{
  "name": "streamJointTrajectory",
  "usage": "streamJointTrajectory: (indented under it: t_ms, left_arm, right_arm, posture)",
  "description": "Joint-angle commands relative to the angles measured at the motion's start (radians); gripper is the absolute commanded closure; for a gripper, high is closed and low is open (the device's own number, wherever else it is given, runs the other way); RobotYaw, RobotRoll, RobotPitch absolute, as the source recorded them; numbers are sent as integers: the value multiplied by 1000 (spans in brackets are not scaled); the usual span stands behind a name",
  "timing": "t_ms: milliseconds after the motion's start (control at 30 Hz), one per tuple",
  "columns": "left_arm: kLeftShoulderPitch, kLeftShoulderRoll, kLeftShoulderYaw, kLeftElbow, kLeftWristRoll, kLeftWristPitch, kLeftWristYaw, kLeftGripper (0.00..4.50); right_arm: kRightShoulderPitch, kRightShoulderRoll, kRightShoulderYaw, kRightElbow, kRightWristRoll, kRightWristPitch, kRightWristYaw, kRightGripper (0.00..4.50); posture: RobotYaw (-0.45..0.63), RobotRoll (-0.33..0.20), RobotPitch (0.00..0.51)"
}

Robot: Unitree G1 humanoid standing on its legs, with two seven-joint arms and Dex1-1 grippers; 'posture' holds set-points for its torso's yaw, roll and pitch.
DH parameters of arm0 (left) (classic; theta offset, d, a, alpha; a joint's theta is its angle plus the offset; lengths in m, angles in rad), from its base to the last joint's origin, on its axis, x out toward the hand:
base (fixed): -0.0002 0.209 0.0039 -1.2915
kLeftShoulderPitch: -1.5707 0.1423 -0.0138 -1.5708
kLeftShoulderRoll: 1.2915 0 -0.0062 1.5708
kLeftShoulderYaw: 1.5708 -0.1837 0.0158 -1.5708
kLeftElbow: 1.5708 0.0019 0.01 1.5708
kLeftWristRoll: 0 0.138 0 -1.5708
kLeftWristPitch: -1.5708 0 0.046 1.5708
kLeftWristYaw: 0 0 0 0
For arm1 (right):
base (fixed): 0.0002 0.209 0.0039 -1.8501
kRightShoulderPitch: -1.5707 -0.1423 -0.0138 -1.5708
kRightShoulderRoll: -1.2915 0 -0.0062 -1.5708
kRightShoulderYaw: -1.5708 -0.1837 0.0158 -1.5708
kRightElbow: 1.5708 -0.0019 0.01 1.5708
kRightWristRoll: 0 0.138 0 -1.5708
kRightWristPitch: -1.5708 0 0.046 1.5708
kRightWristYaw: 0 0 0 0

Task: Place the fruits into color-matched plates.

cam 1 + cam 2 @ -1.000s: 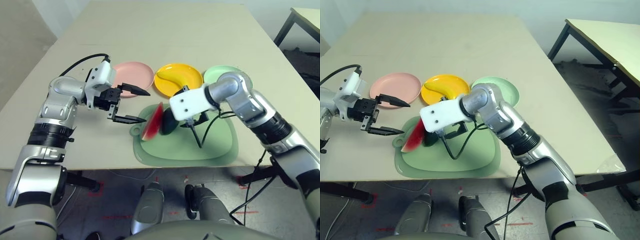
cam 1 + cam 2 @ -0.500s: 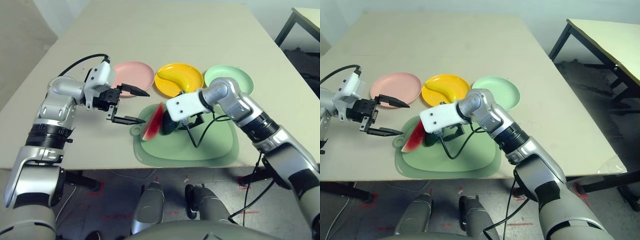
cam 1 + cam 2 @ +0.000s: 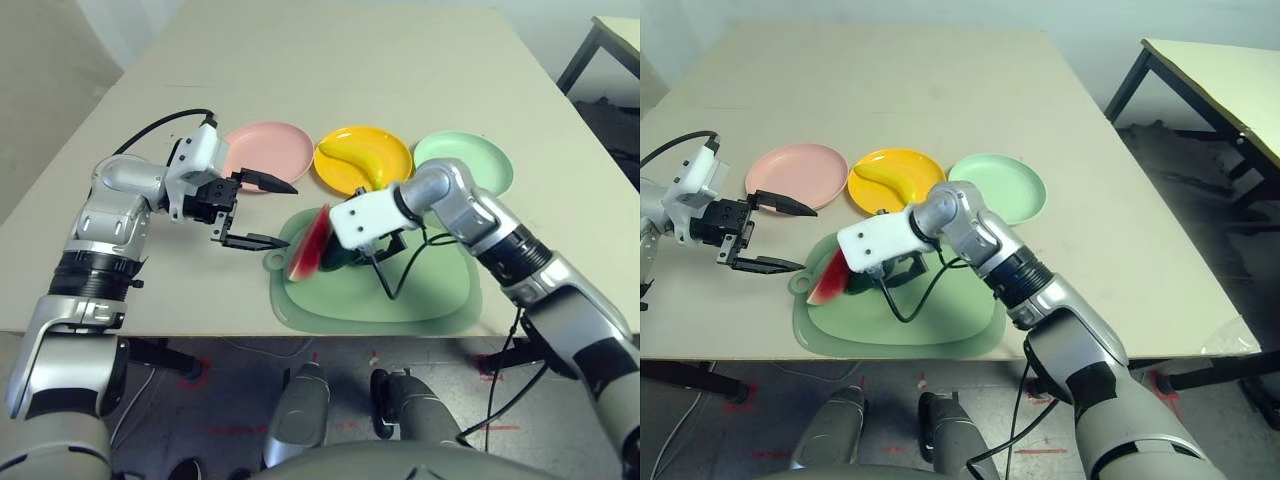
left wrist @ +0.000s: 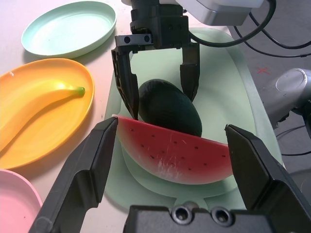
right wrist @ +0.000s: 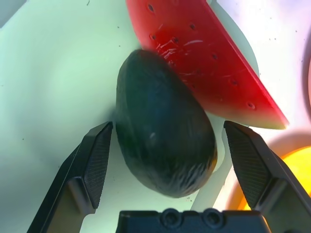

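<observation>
My fingers are beside the dark avocado in the right wrist view, low over the green cutting board (image 5: 53, 107), so it is time for my right gripper to close now.
A red watermelon wedge (image 3: 308, 243) stands on its rind at the left end of a pale green cutting board (image 3: 430, 300). A dark green avocado (image 5: 163, 150) leans against it. My right gripper (image 5: 167, 128) is open, lowered over the avocado with a finger on each side and a gap showing on both. My left gripper (image 3: 290, 214) is open and empty, hovering just left of the wedge. The yellow banana (image 3: 362, 155) lies in the yellow plate (image 3: 395, 178). The pink plate (image 3: 262, 150) and the mint green plate (image 3: 480, 162) hold nothing.
The three plates stand in a row behind the cutting board. A black cable (image 3: 392, 280) hangs from my right wrist onto the board. A second table (image 3: 1230, 70) stands off to the right.
My right gripper has moved left and down over the board, bringing its open fingers around the avocado. The left gripper has stayed where it was.
</observation>
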Motion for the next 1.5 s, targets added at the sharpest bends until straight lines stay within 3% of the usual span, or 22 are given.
streamJointTrajectory:
  t_ms: [33,133,200,300,600,933,1167,1367,1500]
  left_arm:
    - [12,9,-2,-14,6,-6,-9,0]
    - [12,10,-4,-10,8,-10,-9,0]
    - [12,10,-5,-8,8,-13,-9,0]
    - [10,11,-5,-8,7,-16,-9,0]
    - [9,13,-5,-3,6,-19,-9,0]
    - [0,9,-9,9,9,-23,-9,0]
    - [-9,0,-8,23,12,-24,-9,0]
    - [-32,-44,24,27,-17,57,10,0]
    - [-41,-56,31,10,-12,180,60,0]
  right_arm:
    - [11,-6,16,-23,-7,13,13,22]
    - [15,-10,17,-31,-8,27,17,22]
    - [18,-11,18,-37,-8,36,19,389]
    - [22,-15,20,-45,-8,49,26,1381]
    - [35,-40,18,-67,-6,71,39,1420]
    - [21,-147,-31,-73,11,75,68,1420]
    - [-167,-287,-127,247,-32,42,-29,1420]
    - [-298,-338,-133,559,-113,-48,-170,1420]
    - [-308,-314,-139,694,-134,-101,-253,1420]
  posture:
    - [247,0,147]
    - [247,0,147]
    - [246,0,146]
    - [245,0,146]
    - [241,0,151]
    - [232,0,149]
    - [218,0,147]
    - [204,0,143]
    - [199,0,142]
